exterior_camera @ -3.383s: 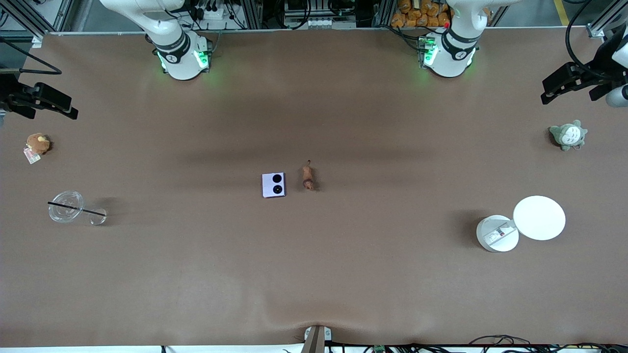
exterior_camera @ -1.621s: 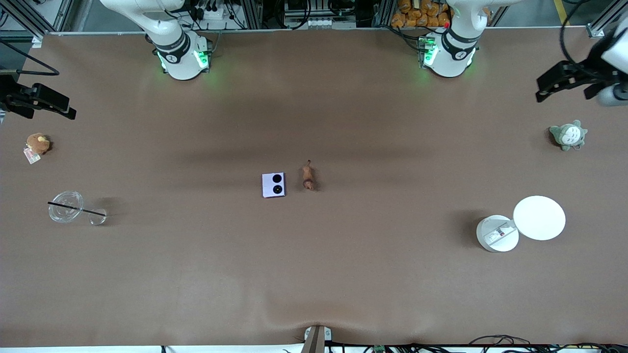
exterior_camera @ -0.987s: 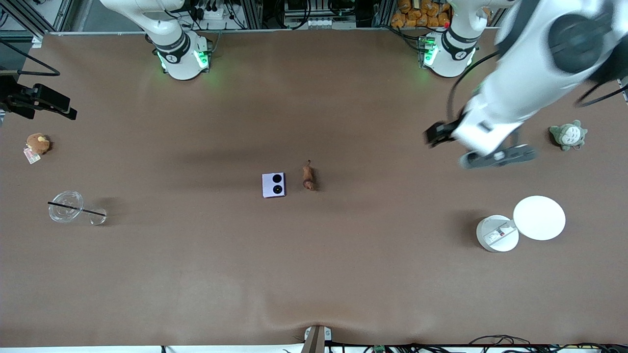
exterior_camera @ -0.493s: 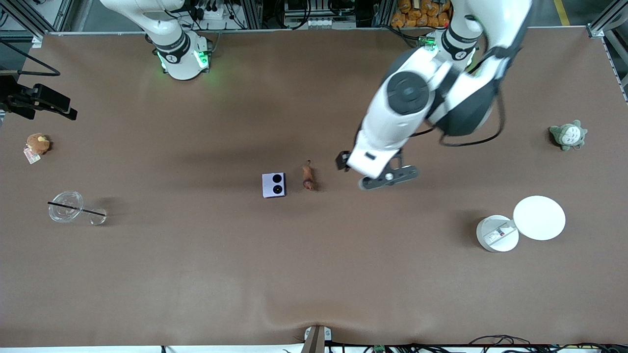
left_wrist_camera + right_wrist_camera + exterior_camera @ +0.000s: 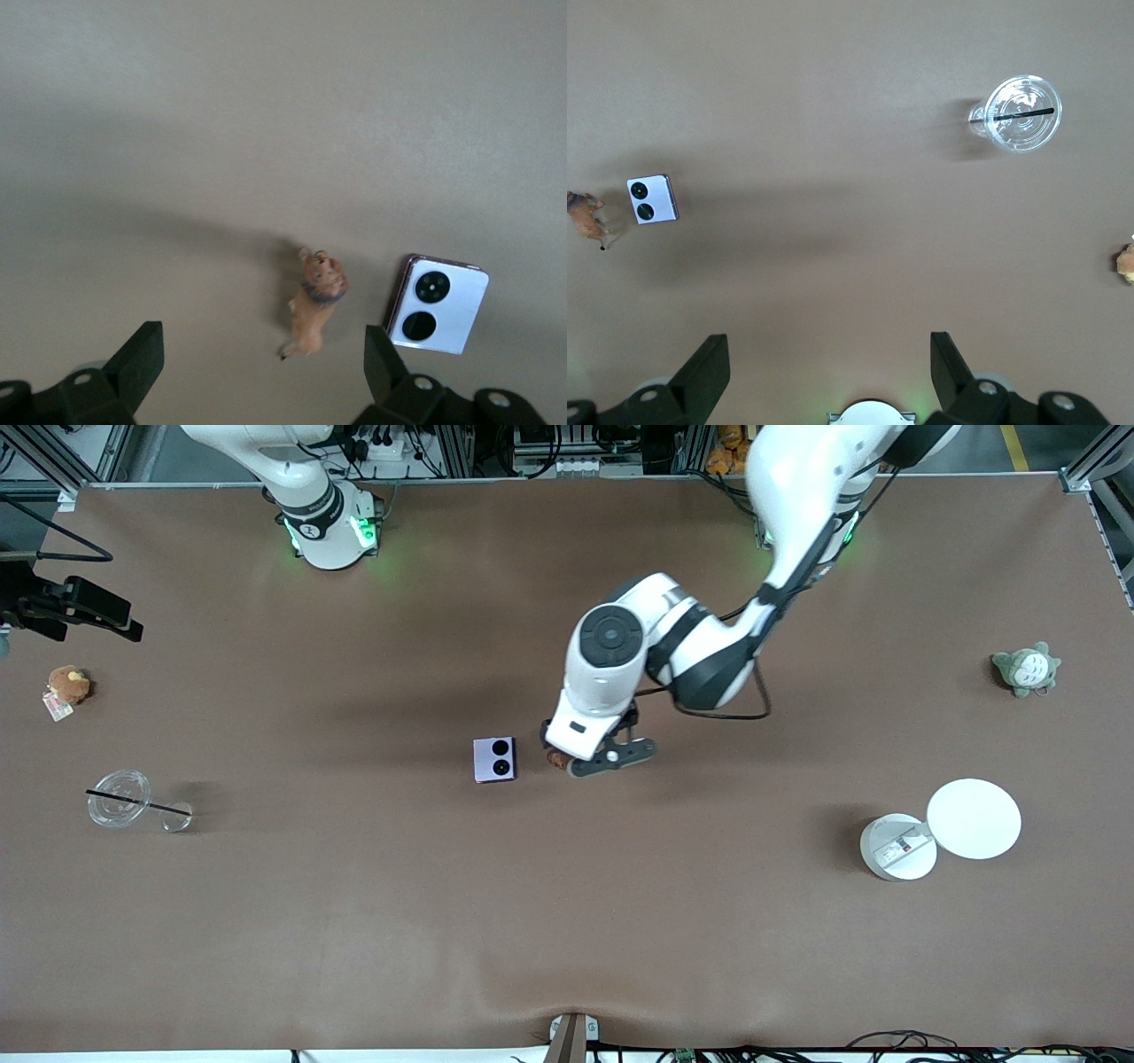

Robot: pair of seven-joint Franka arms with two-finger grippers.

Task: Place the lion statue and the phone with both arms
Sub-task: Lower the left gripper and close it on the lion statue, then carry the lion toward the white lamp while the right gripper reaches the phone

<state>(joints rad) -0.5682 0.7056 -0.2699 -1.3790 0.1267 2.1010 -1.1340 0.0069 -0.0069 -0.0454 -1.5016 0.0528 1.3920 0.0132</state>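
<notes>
I will next use my left gripper to pick up the lion statue (image 5: 311,317) by its dark-collared head, and then I can place it.
The lion statue (image 5: 556,760) lies on the brown table near its middle, mostly covered by my left hand in the front view. The phone (image 5: 494,759) lies beside it, toward the right arm's end. My left gripper (image 5: 586,755) hangs over the lion, open and empty. In the left wrist view the lion (image 5: 316,305) and the phone (image 5: 437,304) lie below the left gripper (image 5: 261,367), the lion off-centre toward the phone. My right gripper (image 5: 93,609) waits open, high over the right arm's end. The right wrist view shows the right gripper (image 5: 828,372), the phone (image 5: 652,199) and the lion (image 5: 585,217).
A brown plush (image 5: 68,685) and a clear cup with a black straw (image 5: 120,798) sit at the right arm's end. A grey-green plush (image 5: 1026,669) and two white discs (image 5: 973,818) sit at the left arm's end.
My left arm has swung in from its end of the table to the middle and now hangs over the lion. The right arm, the lion and the phone have not moved.
</notes>
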